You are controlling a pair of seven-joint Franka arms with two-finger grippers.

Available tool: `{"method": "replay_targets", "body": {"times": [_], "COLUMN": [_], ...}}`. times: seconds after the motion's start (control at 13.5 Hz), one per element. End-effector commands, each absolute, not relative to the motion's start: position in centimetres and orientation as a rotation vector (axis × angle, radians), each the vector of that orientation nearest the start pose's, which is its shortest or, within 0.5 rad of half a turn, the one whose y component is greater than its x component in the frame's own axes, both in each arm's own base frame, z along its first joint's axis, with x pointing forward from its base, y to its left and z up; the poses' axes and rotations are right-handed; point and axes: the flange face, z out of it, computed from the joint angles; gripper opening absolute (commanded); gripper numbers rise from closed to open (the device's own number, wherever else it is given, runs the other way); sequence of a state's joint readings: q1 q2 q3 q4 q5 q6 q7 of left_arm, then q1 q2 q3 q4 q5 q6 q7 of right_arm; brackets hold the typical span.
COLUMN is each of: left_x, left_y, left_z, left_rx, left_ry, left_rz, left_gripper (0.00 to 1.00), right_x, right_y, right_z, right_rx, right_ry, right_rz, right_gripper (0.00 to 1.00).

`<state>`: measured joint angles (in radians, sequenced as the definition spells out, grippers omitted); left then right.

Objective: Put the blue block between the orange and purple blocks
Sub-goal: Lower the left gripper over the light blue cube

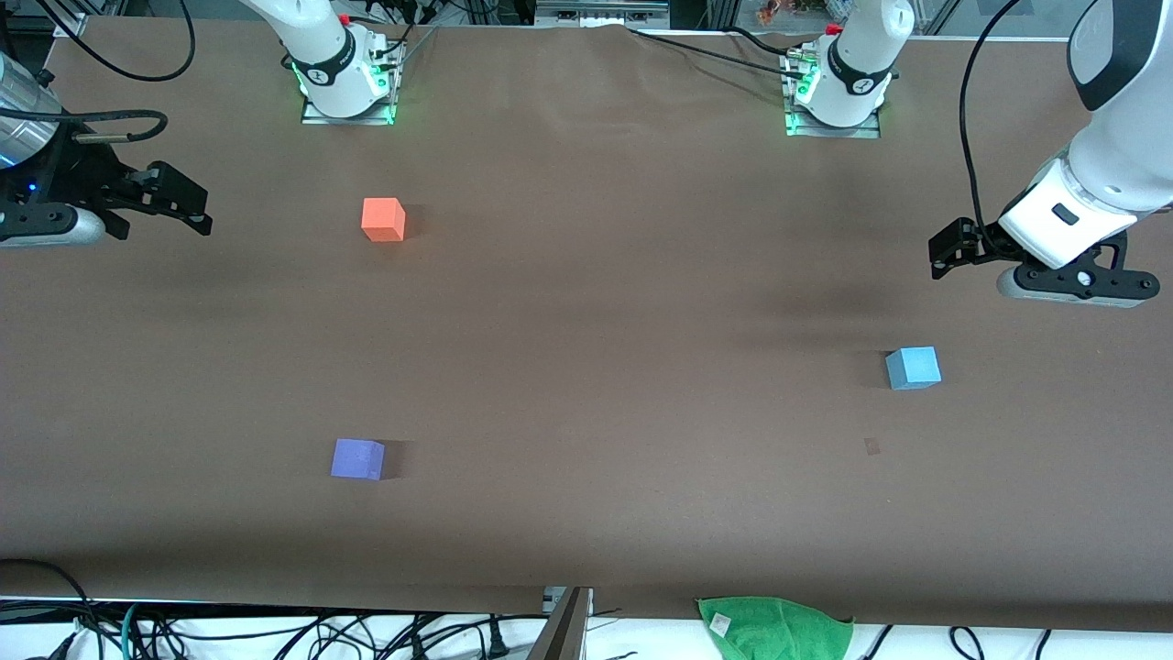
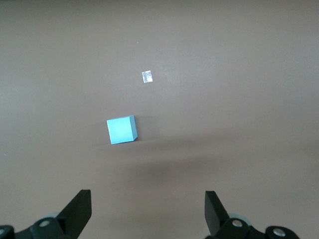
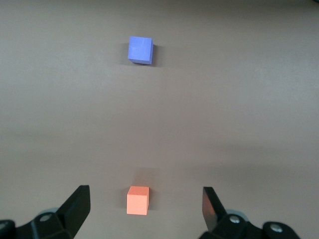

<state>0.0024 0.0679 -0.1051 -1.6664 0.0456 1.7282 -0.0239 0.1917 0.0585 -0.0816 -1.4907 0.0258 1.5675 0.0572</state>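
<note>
The blue block (image 1: 913,368) should be grabbed next by its opposite sides with my left gripper, so it can be placed between the orange and purple blocks.
The blue block (image 1: 913,368) lies on the brown table toward the left arm's end; it also shows in the left wrist view (image 2: 121,130). The orange block (image 1: 383,220) and the purple block (image 1: 357,458) lie toward the right arm's end, well apart, the purple one nearer the front camera. Both show in the right wrist view, orange (image 3: 138,200) and purple (image 3: 141,50). My left gripper (image 1: 944,249) (image 2: 148,199) is open and empty, up over bare table beside the blue block. My right gripper (image 1: 203,209) (image 3: 145,192) is open and empty, up over the table's end beside the orange block.
A small shiny patch (image 1: 871,446) (image 2: 147,76) lies on the table near the blue block. A green cloth (image 1: 774,628) hangs at the table edge nearest the front camera. The arm bases (image 1: 346,87) (image 1: 838,96) stand along the back edge.
</note>
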Motion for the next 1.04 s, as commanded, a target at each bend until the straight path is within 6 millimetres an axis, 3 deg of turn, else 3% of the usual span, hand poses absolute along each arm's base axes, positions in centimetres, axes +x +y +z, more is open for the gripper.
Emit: {"method": "replay_targets", "body": {"times": [0.0,0.07,0.15,0.22,0.59,0.81,0.96], "left_x": [59.3,59.4,60.0,60.6,63.7,64.7,65.5], "left_y": [-4.1,-4.0,-3.8,-2.2,5.1,5.0,6.3], "left_z": [54.1,53.6,51.8,50.2,37.4,31.4,28.1], "left_rx": [-3.096,-3.091,-3.092,-3.091,-3.101,-3.107,-3.083], "left_ry": [0.112,0.109,0.112,0.081,-0.057,-0.052,-0.034], "left_rz": [0.057,0.073,0.119,0.160,0.370,0.406,0.358], "left_gripper": [1.00,1.00,1.00,1.00,1.00,1.00,1.00], "right_x": [57.0,57.0,57.0,57.0,57.0,57.0,57.0], "right_y": [6.5,6.5,6.5,6.5,6.5,6.4,6.4], "right_z": [63.2,63.2,63.2,63.2,63.2,63.2,63.2], "right_rx": [-3.114,-3.114,-3.115,-3.113,-3.115,-3.115,-3.115], "right_ry": [-0.104,-0.104,-0.104,-0.104,-0.104,-0.104,-0.104], "right_rz": [-0.031,-0.031,-0.029,-0.029,-0.026,-0.024,-0.024], "right_gripper": [0.99,0.99,0.99,0.99,0.99,0.99,0.99]}}
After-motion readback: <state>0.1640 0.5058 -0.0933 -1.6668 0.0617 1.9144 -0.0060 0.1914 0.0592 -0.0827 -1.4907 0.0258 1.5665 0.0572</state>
